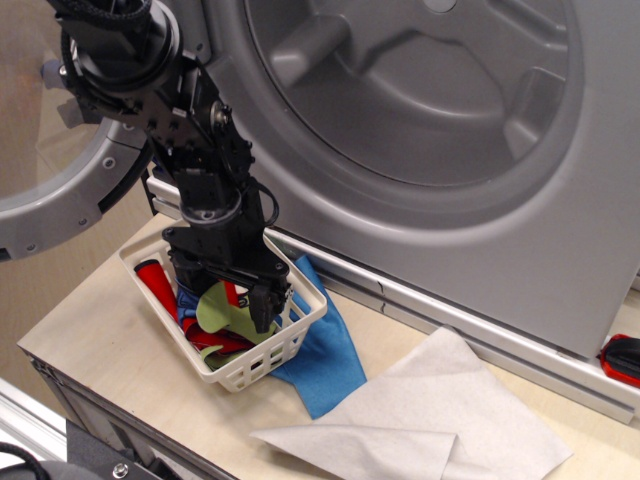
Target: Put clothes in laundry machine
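I will put the light green sock in the laundry machine, so my gripper will grab the sock by its toe end (214, 308) next.
The laundry machine (560, 230) fills the back, its ribbed grey drum (420, 90) wide open and its round door (60, 215) swung out to the left. The clothes lie in a white lattice basket (255, 365): a light green piece (222, 312) on top, with red pieces (155, 275) under and beside it. My gripper (225, 298) reaches down into the basket. Its black fingers (264, 305) stand spread on either side of the green piece, open. A blue cloth (325, 360) lies partly under the basket.
A large white cloth (430, 410) lies on the beige tabletop (90, 340) in front of the washer. A red and black object (622, 358) sits at the right edge. The table's front edge runs close below the basket.
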You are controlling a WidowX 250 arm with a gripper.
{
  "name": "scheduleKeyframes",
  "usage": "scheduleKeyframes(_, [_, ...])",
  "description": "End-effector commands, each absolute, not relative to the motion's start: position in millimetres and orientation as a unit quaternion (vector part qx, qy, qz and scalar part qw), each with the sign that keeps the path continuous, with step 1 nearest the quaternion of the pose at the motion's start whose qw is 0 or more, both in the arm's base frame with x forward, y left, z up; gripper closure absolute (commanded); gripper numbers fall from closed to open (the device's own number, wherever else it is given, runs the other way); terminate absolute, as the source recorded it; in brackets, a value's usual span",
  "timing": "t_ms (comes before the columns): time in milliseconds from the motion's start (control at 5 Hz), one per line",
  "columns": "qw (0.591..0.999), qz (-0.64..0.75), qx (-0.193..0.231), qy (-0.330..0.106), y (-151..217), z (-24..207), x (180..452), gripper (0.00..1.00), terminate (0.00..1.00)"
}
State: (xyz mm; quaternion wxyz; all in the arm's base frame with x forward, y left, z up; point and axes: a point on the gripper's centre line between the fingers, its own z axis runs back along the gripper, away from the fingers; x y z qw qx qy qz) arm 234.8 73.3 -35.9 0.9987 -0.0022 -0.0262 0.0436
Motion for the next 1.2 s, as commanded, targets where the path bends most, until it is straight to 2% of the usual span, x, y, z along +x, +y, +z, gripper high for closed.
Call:
scheduleKeyframes(0, [0.998, 0.046, 0.008, -0.046, 66, -39, 243, 1.0, 0.0])
scheduleKeyframes(200, [0.997, 0.043, 0.034, -0.051, 66, -35, 240, 1.0, 0.0])
scheduleKeyframes(600, [0.994, 0.039, 0.052, -0.092, 62, -15, 240, 1.0, 0.0])
scheduleKeyframes(1000, [0.989, 0.04, 0.058, -0.131, 51, 31, 238, 1.0, 0.0])
